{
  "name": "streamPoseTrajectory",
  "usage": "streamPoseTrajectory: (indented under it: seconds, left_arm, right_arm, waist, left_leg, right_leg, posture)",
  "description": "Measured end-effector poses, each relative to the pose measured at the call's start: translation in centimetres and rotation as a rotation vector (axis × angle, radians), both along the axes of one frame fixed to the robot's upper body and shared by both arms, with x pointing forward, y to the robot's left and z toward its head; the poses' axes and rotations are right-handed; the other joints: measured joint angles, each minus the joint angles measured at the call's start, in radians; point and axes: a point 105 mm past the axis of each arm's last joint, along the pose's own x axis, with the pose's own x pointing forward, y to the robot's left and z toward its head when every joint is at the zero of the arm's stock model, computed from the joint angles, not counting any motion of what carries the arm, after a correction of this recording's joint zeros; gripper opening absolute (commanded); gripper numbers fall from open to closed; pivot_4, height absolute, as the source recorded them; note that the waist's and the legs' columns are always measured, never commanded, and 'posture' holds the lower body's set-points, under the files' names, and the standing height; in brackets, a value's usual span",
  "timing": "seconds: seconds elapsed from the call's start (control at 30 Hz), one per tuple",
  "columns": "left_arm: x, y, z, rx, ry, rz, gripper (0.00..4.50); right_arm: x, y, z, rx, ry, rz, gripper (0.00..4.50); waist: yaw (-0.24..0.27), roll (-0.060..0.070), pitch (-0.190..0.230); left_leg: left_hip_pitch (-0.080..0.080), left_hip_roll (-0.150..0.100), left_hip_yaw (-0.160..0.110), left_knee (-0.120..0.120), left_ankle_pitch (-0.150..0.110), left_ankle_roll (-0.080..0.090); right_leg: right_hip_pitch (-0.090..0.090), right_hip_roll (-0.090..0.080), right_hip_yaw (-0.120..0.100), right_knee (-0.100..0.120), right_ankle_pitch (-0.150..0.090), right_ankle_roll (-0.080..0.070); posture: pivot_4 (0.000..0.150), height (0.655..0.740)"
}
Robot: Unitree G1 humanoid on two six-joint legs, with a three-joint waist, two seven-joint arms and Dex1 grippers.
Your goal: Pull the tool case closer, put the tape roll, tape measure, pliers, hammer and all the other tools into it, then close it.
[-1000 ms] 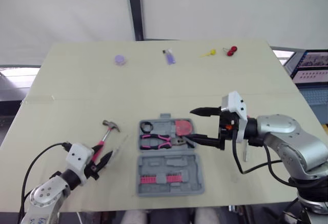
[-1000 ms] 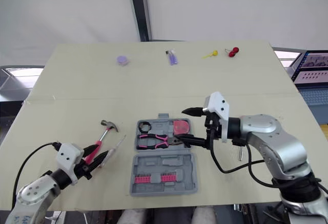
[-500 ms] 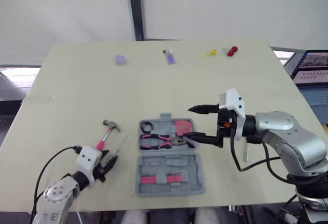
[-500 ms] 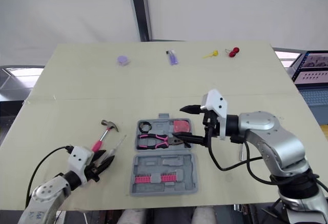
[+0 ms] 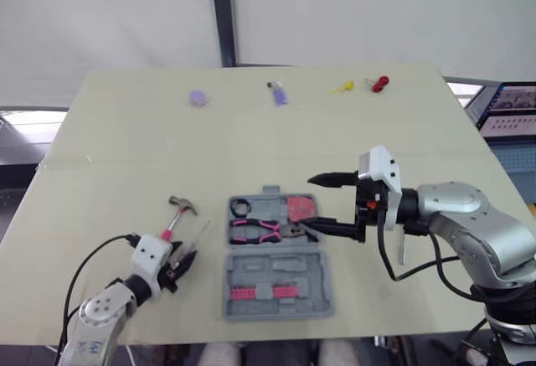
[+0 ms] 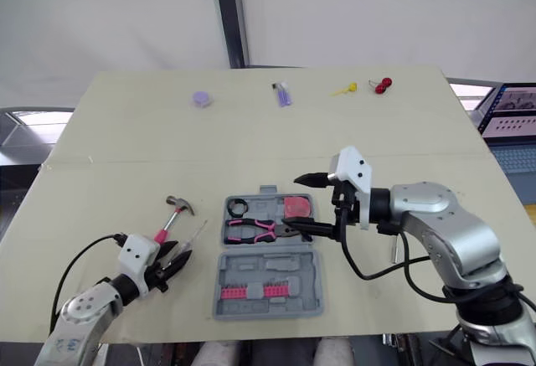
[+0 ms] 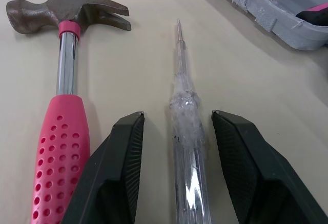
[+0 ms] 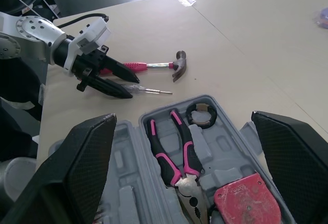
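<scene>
Next, the left gripper grips the clear-handled screwdriver by its clear plastic handle (image 5: 190,250), since the screwdriver's thin metal tip (image 5: 208,224) lies bare and pointed.
The grey tool case (image 5: 277,280) lies open near the table's front edge. Its far half holds a black tape roll (image 5: 241,208), pink-handled pliers (image 5: 258,232) and a red tape measure (image 5: 301,209). A pink-handled hammer (image 7: 64,111) and a clear-handled screwdriver (image 7: 185,131) lie left of the case. My left gripper (image 7: 178,115) is open low over the table, one finger on each side of the screwdriver's handle, the hammer handle just outside it. My right gripper (image 5: 322,205) hangs open above the case's right end, holding nothing.
Along the far edge lie a purple disc (image 5: 196,97), a purple lighter-like item (image 5: 277,94), a yellow piece (image 5: 339,88) and a red piece (image 5: 378,82). A thin metal tool (image 5: 400,249) lies under my right forearm. A screen (image 5: 511,106) stands past the right edge.
My left gripper has come down around the screwdriver. My right gripper has stayed nearly still over the case.
</scene>
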Motion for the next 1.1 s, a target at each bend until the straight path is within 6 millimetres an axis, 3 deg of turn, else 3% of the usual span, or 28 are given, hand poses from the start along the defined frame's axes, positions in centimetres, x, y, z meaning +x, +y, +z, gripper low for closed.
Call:
streamPoseTrajectory:
  seconds: [0.07,0.17,0.27,0.6,0.73,0.93,1.1]
  left_arm:
    - [0.0,0.0,0.0,0.0,0.0,0.0,2.29]
    - [0.1,0.1,0.0,0.002,-0.002,0.006,1.5]
    - [0.4,0.3,0.1,0.005,-0.012,0.017,0.07]
    - [0.2,0.2,-0.1,0.019,-0.017,-0.002,0.08]
    - [-0.3,-0.7,0.7,0.025,-0.011,-0.066,0.08]
    - [0.4,-0.6,6.8,0.107,-0.077,-0.209,0.08]
    - [1.6,-1.3,10.5,0.153,-0.057,-0.375,0.08]
  right_arm:
    - [0.0,0.0,0.0,-0.001,0.004,0.0,4.5]
    - [0.0,0.0,-0.1,-0.003,0.008,-0.001,4.5]
    - [-0.1,-0.1,0.0,-0.013,0.006,0.0,4.5]
    - [-0.9,-0.1,0.7,-0.035,-0.015,0.048,4.5]
    - [-1.1,0.0,1.0,-0.028,-0.016,0.064,4.5]
    - [-1.7,-0.2,1.4,-0.052,-0.025,0.106,4.5]
    - [-2.4,-1.0,0.2,-0.089,0.015,0.108,4.5]
  waist:
    - [0.0,0.0,0.0]
    - [0.0,0.0,0.0]
    - [0.0,0.0,0.0]
    - [0.0,0.0,0.0]
    - [-0.003,-0.001,0.001]
    - [0.0,-0.002,0.002]
    - [-0.002,-0.002,0.002]
  left_leg:
    - [0.0,0.0,0.0,0.0,0.0,0.0]
    - [0.0,0.0,0.0,0.0,0.0,0.0]
    - [0.0,0.0,0.0,0.0,0.0,0.0]
    - [0.0,0.0,0.0,0.0,0.0,0.0]
    - [0.0,0.0,0.0,0.0,0.0,0.0]
    - [-0.001,0.0,0.0,0.0,0.0,0.0]
    - [-0.001,0.0,0.0,-0.001,0.0,0.0]
  right_leg:
    - [0.0,0.0,0.0,0.0,0.0,0.0]
    - [0.0,0.0,0.0,0.0,0.0,0.0]
    - [0.0,0.0,0.0,0.0,0.0,0.0]
    - [0.0,0.0,0.0,0.0,0.0,0.0]
    - [-0.001,0.0,0.0,0.0,0.0,0.0]
    - [0.0,0.0,0.0,0.0,0.0,0.0]
    - [-0.001,0.0,0.0,-0.001,0.0,0.0]
  posture:
    - [0.15,0.74]
    - [0.15,0.74]
    - [0.15,0.74]
    - [0.15,0.74]
    - [0.15,0.74]
    - [0.15,0.74]
    - [0.15,0.74]
